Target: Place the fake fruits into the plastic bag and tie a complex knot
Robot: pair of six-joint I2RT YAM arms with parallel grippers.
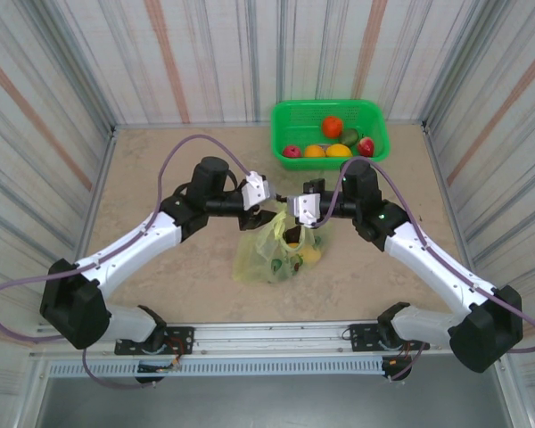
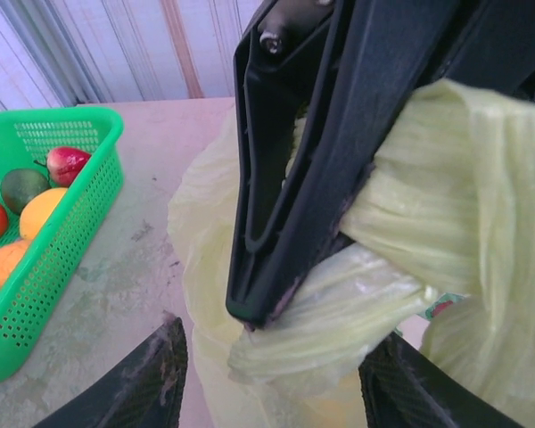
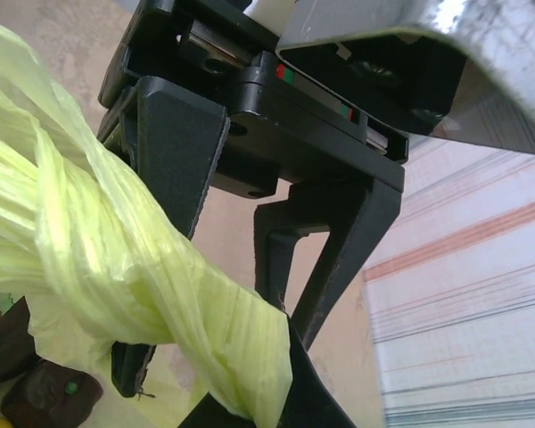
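Observation:
My left gripper grabs the bag's twisted handle by its bunched end (image 1: 279, 219) (image 2: 300, 330) next, to free my right gripper to help tie the knot.
The yellow-green plastic bag (image 1: 260, 251) sits mid-table with several fake fruits (image 1: 292, 259) showing through it. Its handle strip (image 2: 401, 223) is twisted into a thick rope; whether that forms a knot I cannot tell. My right gripper (image 1: 288, 218) is shut on the strip (image 3: 241, 374), and one of its fingers (image 2: 285, 178) crosses the left wrist view. My left gripper (image 2: 276, 388) is open, its fingers (image 2: 138, 383) standing apart on either side of the strip's bunched end without pinching it. In the right wrist view, the left gripper's fingers (image 3: 183, 152) straddle the strip.
A bright green basket (image 1: 374, 120) stands at the back right, holding an apple (image 2: 65, 162), an avocado (image 2: 22, 187), oranges (image 1: 315, 151) and other fruits. Striped walls close off the table on three sides. Both arms meet above the bag.

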